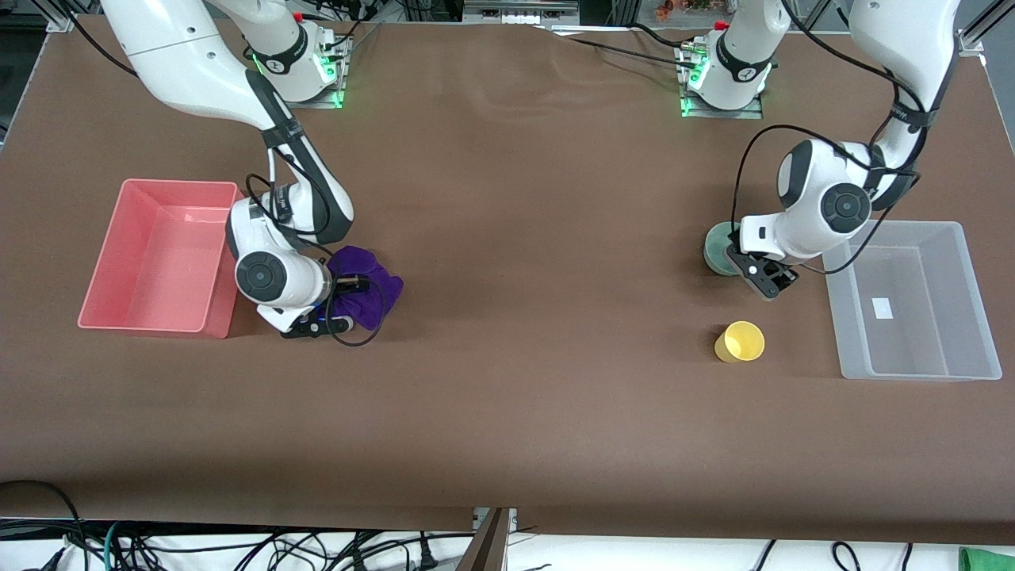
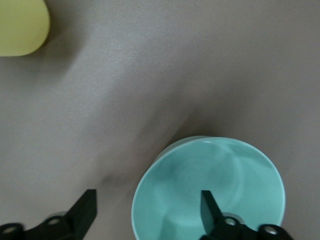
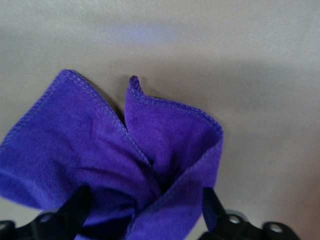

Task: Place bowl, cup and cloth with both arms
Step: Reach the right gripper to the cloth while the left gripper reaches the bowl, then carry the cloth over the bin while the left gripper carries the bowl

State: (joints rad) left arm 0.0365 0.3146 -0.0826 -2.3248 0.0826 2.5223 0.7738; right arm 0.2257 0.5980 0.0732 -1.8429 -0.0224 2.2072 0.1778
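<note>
The robot can put the purple cloth (image 1: 366, 277) away in the pink bin once its right gripper has hold of the cloth by its bunched folds, so the right gripper needs to grab it there next.
The pale green bowl (image 1: 716, 249) sits on the brown table, partly hidden by the left arm. My left gripper (image 1: 763, 279) is open and low at the bowl. In the left wrist view the left gripper (image 2: 147, 210) straddles the rim of the bowl (image 2: 220, 175), with one finger inside and one outside. The yellow cup (image 1: 739, 342) stands nearer the front camera than the bowl, and also shows in the left wrist view (image 2: 20, 25). My right gripper (image 1: 351, 285) is open and down on the purple cloth (image 1: 366, 277). Its fingers flank the folds of the cloth (image 3: 115, 145) on either side of the right gripper (image 3: 145, 207).
A pink bin (image 1: 111, 254) stands beside the cloth at the right arm's end of the table. A clear plastic bin (image 1: 975, 317) stands beside the bowl and cup at the left arm's end.
</note>
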